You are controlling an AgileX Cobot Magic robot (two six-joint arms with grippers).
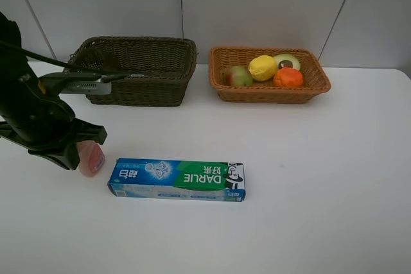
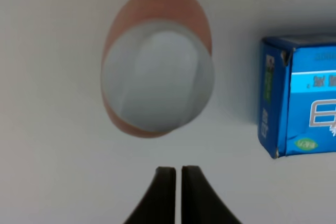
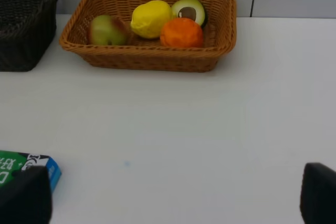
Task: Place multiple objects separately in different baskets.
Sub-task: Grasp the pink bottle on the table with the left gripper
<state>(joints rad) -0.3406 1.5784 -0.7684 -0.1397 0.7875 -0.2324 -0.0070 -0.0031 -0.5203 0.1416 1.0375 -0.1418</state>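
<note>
The robot's left gripper is shut beside the pink bottle. It will open again next, then move over the white cap [image 2: 157, 76] and go down to close on the bottle's body [image 2: 176, 4].
The orange-tan basket [image 1: 268, 88] [image 3: 147, 59] holds a red-green fruit [image 1: 237, 76] [image 3: 107, 30], a lemon [image 1: 262, 67] [image 3: 150, 18], a halved avocado [image 1: 287, 61] [image 3: 188, 10] and an orange [image 1: 288, 77] [image 3: 181, 32]. The dark basket [image 1: 138, 68] [image 3: 26, 22] stands to its left. A DARLIE toothpaste box [image 1: 176, 180] [image 2: 304, 108] [image 3: 26, 163] lies flat on the table. Just left of it sits a pink white-capped bottle [image 1: 92, 158] [image 2: 157, 82]. My left gripper [image 1: 76, 152] [image 2: 173, 192] is shut and empty, right beside the bottle. My right gripper [image 3: 170, 203] is open, holds nothing and is out of the high view.
The white table [image 1: 308, 178] ends at a pale panelled wall behind the baskets. My dark left arm [image 1: 29, 107] reaches in over the table's left side and hides part of the bottle.
</note>
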